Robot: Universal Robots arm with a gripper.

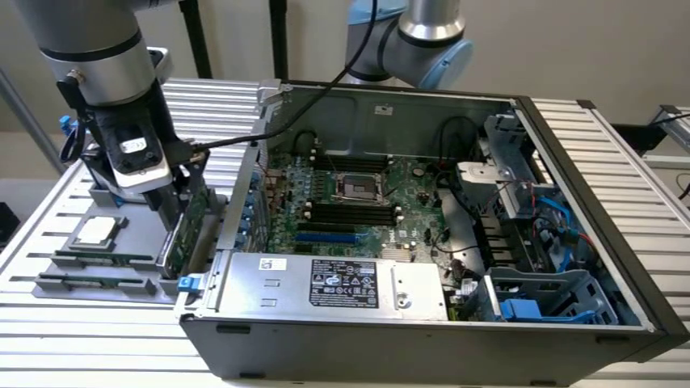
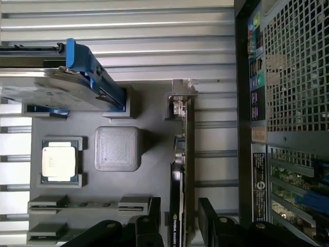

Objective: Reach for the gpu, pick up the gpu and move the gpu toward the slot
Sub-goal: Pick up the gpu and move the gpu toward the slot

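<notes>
My gripper should grab the GPU by its upper edge (image 2: pixel 182 218) next, because the GPU is standing upright and the computer case's side (image 2: pixel 243 128) is close beside it.
The gpu (image 1: pixel 181 233) is a thin green card that stands on edge in a grey holder tray (image 1: pixel 65 283), just outside the open computer case at the exterior view's left. In the wrist view the gpu (image 2: pixel 184 154) shows edge-on, with its silver bracket (image 2: pixel 180 96) at the far end. My gripper (image 1: pixel 176 212) hangs straight down over the card. It is open, and the two black fingers (image 2: pixel 155 213) stand one on each side of the card's edge with a small gap either way. The blue slot (image 1: pixel 329 238) lies on the motherboard (image 1: pixel 356 194) inside the case.
The tray also carries a processor chip (image 2: pixel 59 160), memory sticks (image 2: pixel 82 203), a grey square block (image 2: pixel 117 149) and a blue-framed hard drive (image 2: pixel 51 85). The case wall (image 2: pixel 288 77) runs close beside the card. A power supply (image 1: pixel 334 283) sits at the case front. My arm's base (image 1: pixel 415 40) stands behind.
</notes>
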